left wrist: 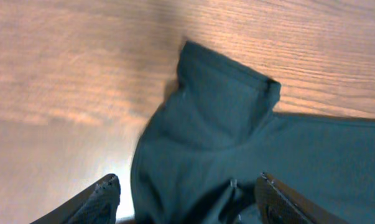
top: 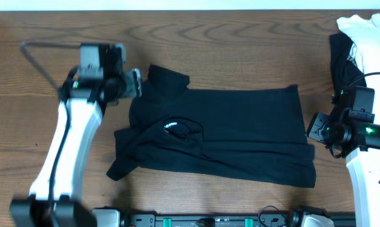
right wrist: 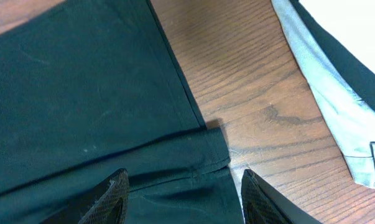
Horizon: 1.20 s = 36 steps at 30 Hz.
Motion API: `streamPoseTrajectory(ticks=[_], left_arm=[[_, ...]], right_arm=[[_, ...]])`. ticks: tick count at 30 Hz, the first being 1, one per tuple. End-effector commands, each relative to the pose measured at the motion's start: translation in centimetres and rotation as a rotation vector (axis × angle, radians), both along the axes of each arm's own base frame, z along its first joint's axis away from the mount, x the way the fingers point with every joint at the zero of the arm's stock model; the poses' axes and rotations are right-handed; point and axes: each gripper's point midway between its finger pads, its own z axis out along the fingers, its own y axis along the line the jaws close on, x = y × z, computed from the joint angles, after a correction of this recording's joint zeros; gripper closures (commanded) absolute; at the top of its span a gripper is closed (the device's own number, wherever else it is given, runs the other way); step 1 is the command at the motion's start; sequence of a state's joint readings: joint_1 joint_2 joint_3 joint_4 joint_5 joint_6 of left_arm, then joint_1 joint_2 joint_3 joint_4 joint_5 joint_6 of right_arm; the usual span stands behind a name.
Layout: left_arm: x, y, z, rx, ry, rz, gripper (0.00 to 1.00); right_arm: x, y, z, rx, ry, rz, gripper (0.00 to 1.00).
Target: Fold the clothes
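Note:
The left gripper next needs to fold that side of the black T-shirt over the rest, so it should grab the T-shirt's far shoulder edge beside the sleeve.
A black T-shirt lies partly folded across the middle of the wooden table, its small white logo near the left. My left gripper is open and empty at the shirt's upper left, above a sleeve. My right gripper is open and empty over the shirt's right hem corner. In the left wrist view the fingers straddle bunched black cloth without closing on it.
A pile of white and black clothes sits at the far right corner; its edge shows in the right wrist view. The left arm's own cable loops at the far left. The table's front edge holds the arm bases.

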<state>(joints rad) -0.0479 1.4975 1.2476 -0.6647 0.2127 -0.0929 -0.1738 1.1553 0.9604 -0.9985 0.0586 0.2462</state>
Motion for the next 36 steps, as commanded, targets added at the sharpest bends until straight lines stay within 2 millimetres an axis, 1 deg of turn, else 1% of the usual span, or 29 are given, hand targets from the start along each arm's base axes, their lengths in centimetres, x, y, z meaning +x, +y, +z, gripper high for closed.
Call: streamPoseTrajectory(ticks=[1,5,8,10,12,16,18,23,27,30,33,36], left_arm=[[2.6,-0.8,-3.0,0.021,0.055,-0.113,0.29],[4.7,-0.9,-6.6,0.045,0.091,-0.158,0.3],[5.3,-0.9,-8.8,0.052,0.114,-0.174,0.3],[5.6,-1.0,-10.0,0.049,0.126,-0.178,0.31],[5.8,-1.3,-10.9,0.038,0.136,-0.192,0.35],[6.0,-1.4,-12.9,0.032,0.162,-0.197,0.39],[6.1,-1.4,-13.5,0.031,0.168,-0.197,0.43],[5.9,-1.4,-14.9,0.029,0.198,-0.197,0.43],[6.1,-2.0,-14.8,-0.001,0.186,-0.212,0.43],[6.4,-2.5,-14.5,-0.028,0.167,-0.227,0.5],[6.5,-2.9,-14.3,-0.038,0.155,-0.251,0.61],[6.5,-2.9,-14.4,-0.038,0.156,-0.251,0.66]], right_arm=[[0.1,0.2,0.0,0.008,0.009,0.022,0.43],[0.0,0.2,-0.3,0.011,0.027,0.022,0.43],[0.0,0.2,-0.4,0.01,0.035,0.028,0.42],[-0.1,0.2,-0.5,0.01,0.036,0.028,0.42],[0.0,0.2,-0.5,0.01,0.036,0.028,0.42],[-0.2,0.2,-0.5,0.011,0.041,0.028,0.42],[-0.2,0.2,-0.5,0.012,0.044,0.028,0.42],[-0.3,0.2,-0.6,0.013,0.048,0.027,0.42],[-0.3,0.2,-0.6,0.013,0.048,0.027,0.42],[-0.4,0.3,-0.6,0.014,0.049,0.027,0.42],[-0.4,0.3,-0.6,0.014,0.049,0.027,0.42],[-0.4,0.3,-0.6,0.014,0.053,0.027,0.42]])
